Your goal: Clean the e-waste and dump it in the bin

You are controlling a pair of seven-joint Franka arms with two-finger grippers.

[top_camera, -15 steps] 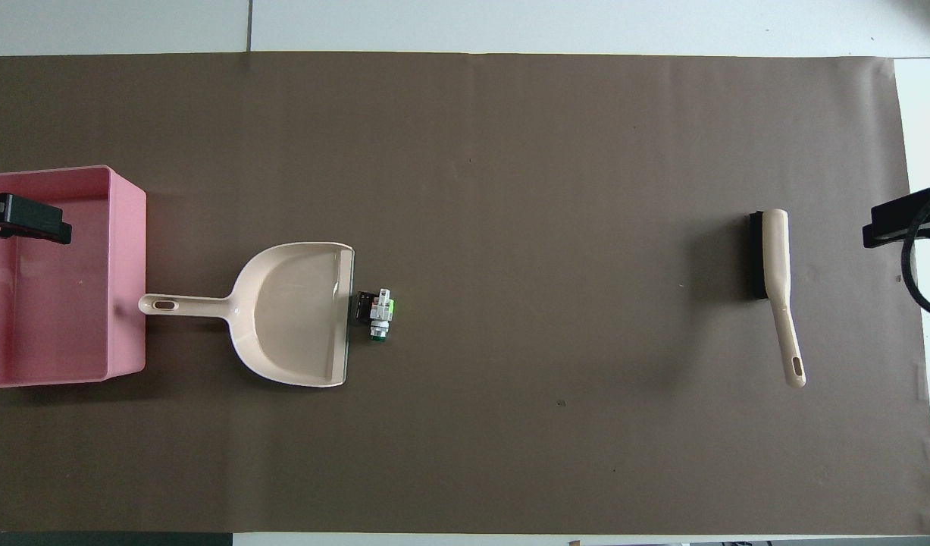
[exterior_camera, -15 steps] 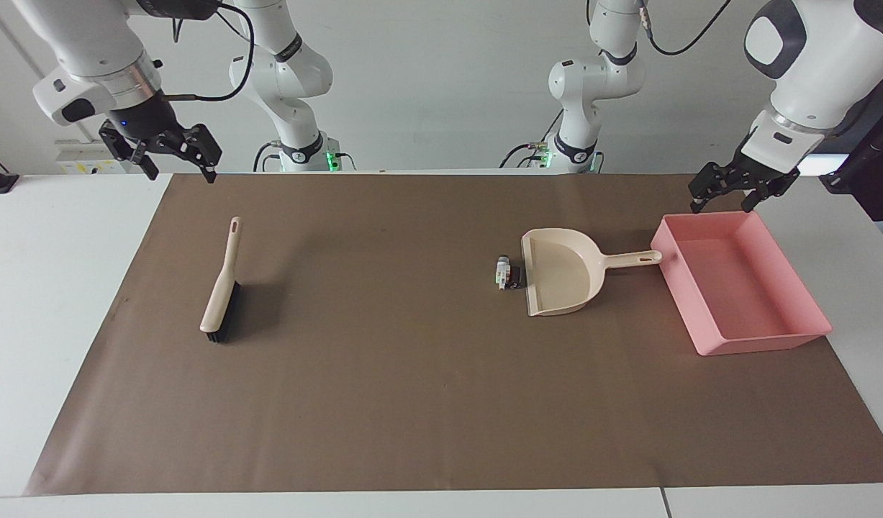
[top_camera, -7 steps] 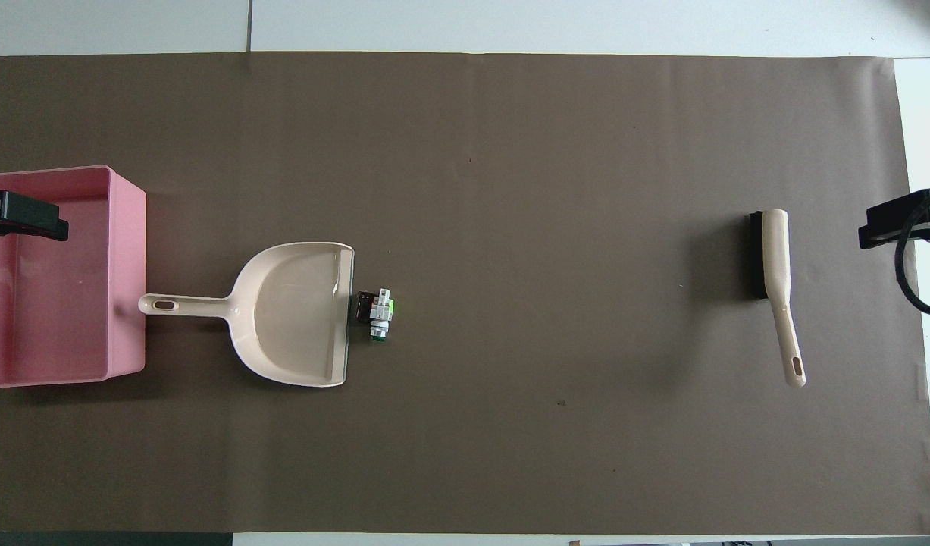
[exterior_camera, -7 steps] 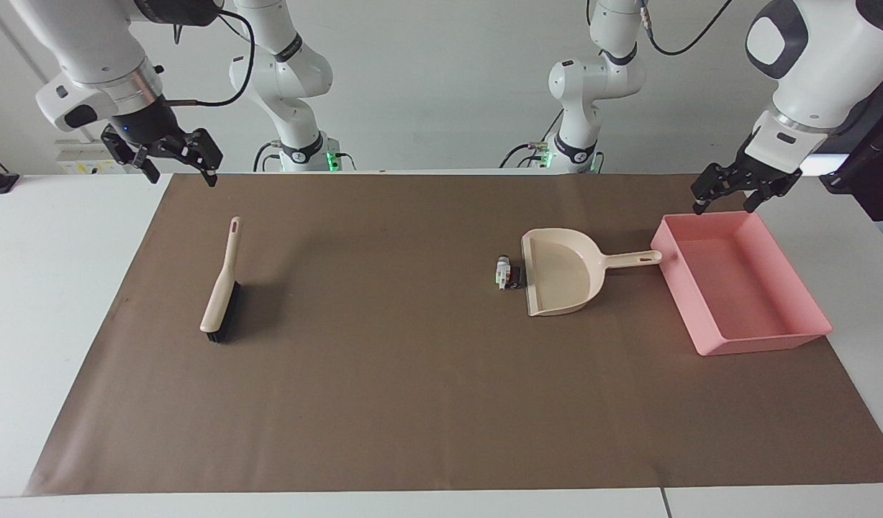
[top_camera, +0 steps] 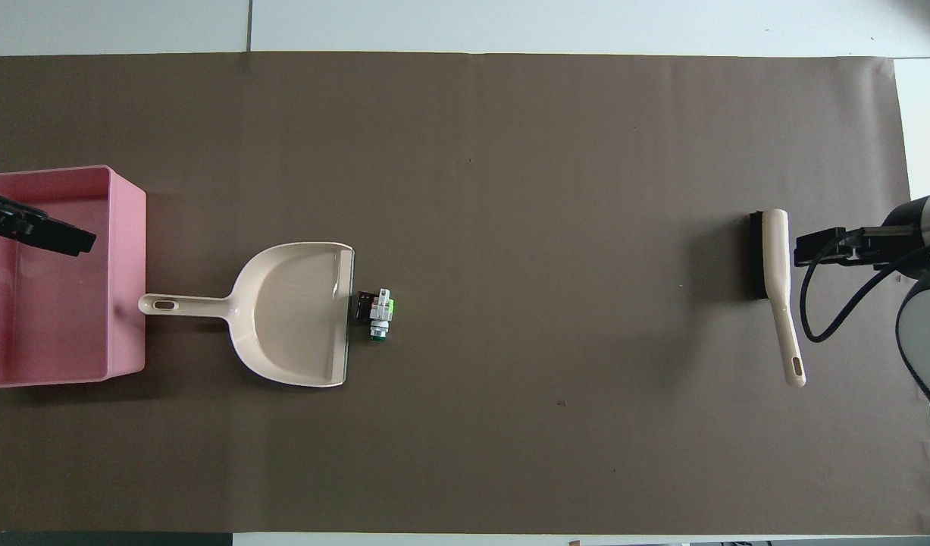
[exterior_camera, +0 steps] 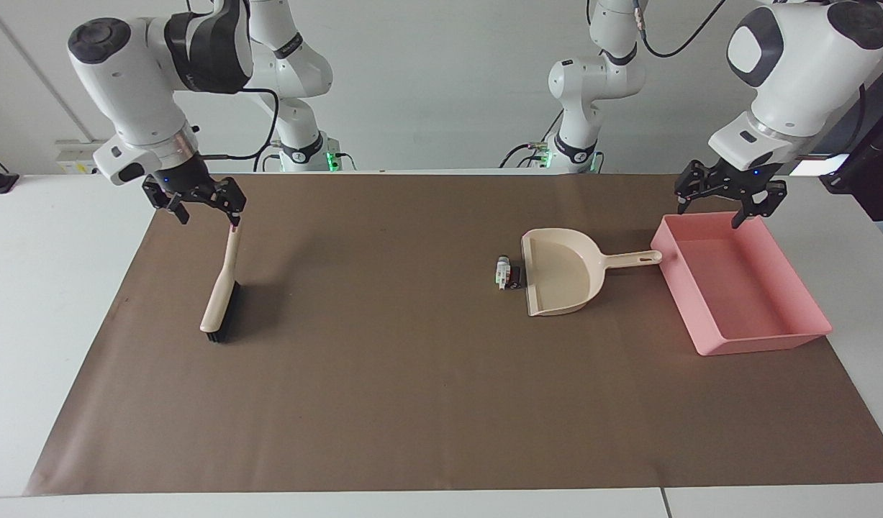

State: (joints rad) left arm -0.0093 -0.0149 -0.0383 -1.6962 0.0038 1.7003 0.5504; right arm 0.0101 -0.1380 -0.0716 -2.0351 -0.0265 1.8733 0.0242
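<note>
I will pick up the beige dustpan (top_camera: pixel 294 315) by its slim handle (top_camera: pixel 189 305) with my left gripper next. The dustpan's broad scoop is far wider than my fingers.
The e-waste (exterior_camera: pixel 506 273) (top_camera: pixel 377 309), a small white and green piece against a small black block, lies on the brown mat at the lip of the beige dustpan (exterior_camera: pixel 560 273) (top_camera: pixel 294 315). The dustpan's handle points at the pink bin (exterior_camera: pixel 743 288) (top_camera: pixel 63 303), which is empty. My left gripper (exterior_camera: pixel 709 212) (top_camera: pixel 36 231) hangs open high over the bin. My right gripper (exterior_camera: pixel 207 214) (top_camera: pixel 828 249) is open, well above the mat by the head of the beige brush (exterior_camera: pixel 222 288) (top_camera: pixel 775 280), holding nothing.
A brown mat (exterior_camera: pixel 383 374) covers most of the white table. The brush lies toward the right arm's end, the bin toward the left arm's end. A black cable (top_camera: pixel 821 311) loops from the right arm's wrist beside the brush.
The right gripper has come down from beside the mat to well above the mat by the brush's head. The left gripper has shifted a little over the bin toward the dustpan. Nothing on the mat moved.
</note>
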